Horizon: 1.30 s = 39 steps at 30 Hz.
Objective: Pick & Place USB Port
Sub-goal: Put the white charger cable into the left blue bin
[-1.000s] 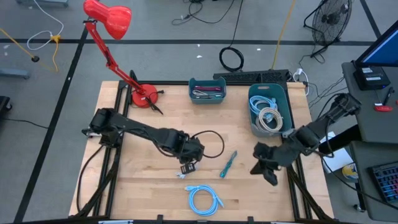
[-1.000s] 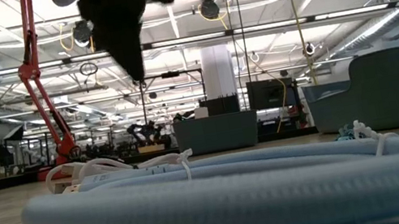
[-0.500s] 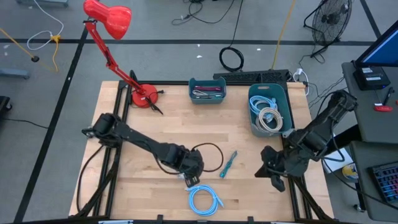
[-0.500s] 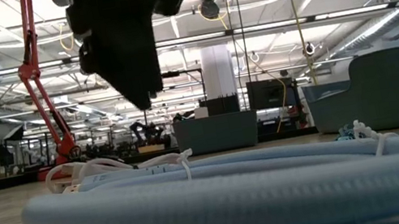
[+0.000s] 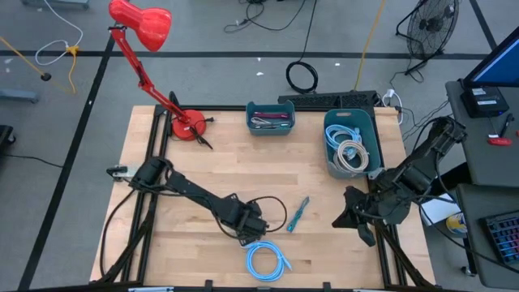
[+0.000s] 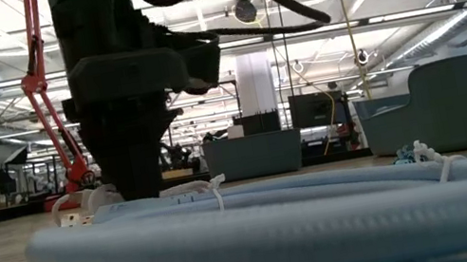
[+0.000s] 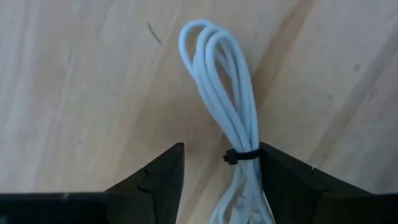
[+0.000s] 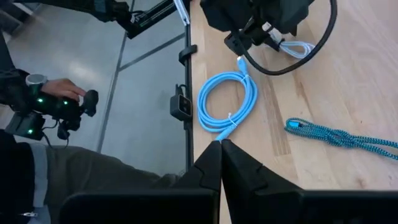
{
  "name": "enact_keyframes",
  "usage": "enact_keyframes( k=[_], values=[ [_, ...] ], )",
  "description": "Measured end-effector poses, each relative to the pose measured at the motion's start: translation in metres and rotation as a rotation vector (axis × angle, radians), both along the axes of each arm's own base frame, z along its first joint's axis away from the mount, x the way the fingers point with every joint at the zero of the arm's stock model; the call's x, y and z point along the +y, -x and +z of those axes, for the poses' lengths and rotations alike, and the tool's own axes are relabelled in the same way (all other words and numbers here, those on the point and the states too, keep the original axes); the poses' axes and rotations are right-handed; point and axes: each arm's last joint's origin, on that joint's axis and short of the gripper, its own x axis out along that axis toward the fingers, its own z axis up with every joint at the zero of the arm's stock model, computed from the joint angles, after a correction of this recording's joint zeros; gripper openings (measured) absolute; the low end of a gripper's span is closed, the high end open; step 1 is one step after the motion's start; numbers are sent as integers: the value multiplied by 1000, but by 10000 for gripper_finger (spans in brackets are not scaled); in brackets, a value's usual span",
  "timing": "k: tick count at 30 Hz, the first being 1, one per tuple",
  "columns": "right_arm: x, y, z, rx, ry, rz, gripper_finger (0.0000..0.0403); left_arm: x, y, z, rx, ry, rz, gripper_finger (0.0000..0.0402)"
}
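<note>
I should close my left gripper on the white cable bundle (image 7: pixel 227 118) now. My fingers are beside the black tie (image 7: pixel 239 155) on the bundle, so they would hold the bundle if I closed now.
A white cable bundle (image 7: pixel 227 118), bound by a black tie (image 7: pixel 239 155), lies flat on the wooden table (image 5: pixel 203 170). My left gripper (image 7: pixel 221 149) points straight down over it and is open, with one finger on each side of the bundle at the tie. Whether a finger touches the bundle, I cannot tell. The high view shows this gripper (image 5: pixel 246 227) near the table's front middle. My right gripper (image 8: pixel 221 149) is shut and empty. It hangs raised at the table's right edge (image 5: pixel 357 219).
A light-blue coiled cable (image 5: pixel 266 261) lies just nearer than the left gripper, and a teal braided cable (image 5: pixel 297 213) lies to its right. At the back stand a red lamp (image 5: pixel 188 126), a small bin (image 5: pixel 271 118) and a larger bin of cables (image 5: pixel 350 142). A person's hand (image 8: pixel 59 93) shows beyond the near edge.
My left gripper has come down and moved toward the table's near edge, ending low over the white bundle beside the blue coil. My right gripper has drifted a little toward the right edge.
</note>
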Motion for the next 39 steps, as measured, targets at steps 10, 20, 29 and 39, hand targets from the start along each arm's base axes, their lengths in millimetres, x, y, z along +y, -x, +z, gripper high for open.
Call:
enact_keyframes(
  k=[10,20,29,39],
  values=[
    [-1,0,0,-13,23,-20,0,15,-10,-1,-6,102,2,34],
    [-5,-3,1,-63,50,-172,0,77,-54,50,-171,58,-26,34],
    [-15,-7,3,-156,85,-439,0,199,-77,128,-381,-86,80,34],
    [-40,-24,4,-154,44,-634,0,343,-38,166,-453,-198,88,34]
  ],
)
